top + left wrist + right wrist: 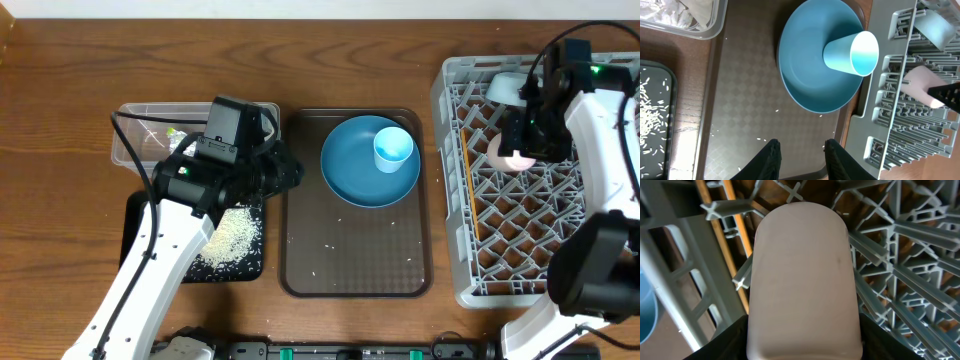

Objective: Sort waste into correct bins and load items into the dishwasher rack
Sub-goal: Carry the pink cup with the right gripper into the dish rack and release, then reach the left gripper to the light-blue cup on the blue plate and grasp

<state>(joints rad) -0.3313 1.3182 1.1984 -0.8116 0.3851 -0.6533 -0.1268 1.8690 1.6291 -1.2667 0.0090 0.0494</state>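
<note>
My right gripper opens next. Rack wires are on either side of the pale pink cup's lower end point(800, 220), so if released, the cup would rest in the rack.
My right gripper point(804, 347) is shut on the pale pink cup point(802, 275), holding it just above the grey dishwasher rack point(900, 255); from overhead the cup point(516, 158) hangs over the rack's point(560, 280) upper left part. A wooden chopstick point(735, 245) lies in the rack beside it, and a pale bowl point(505, 88) sits in the far corner. My left gripper point(802, 150) is open and empty over the brown tray point(740, 115). Ahead of it the dark blue plate point(805, 75) carries the light blue cup point(852, 52), standing upright.
The clear tub point(140, 140) holds crumpled white paper point(685, 12). The black tray point(252, 268) in front of it holds white rice grains point(232, 238). A few grains are scattered on the brown tray point(350, 270). My left arm reaches across both bins.
</note>
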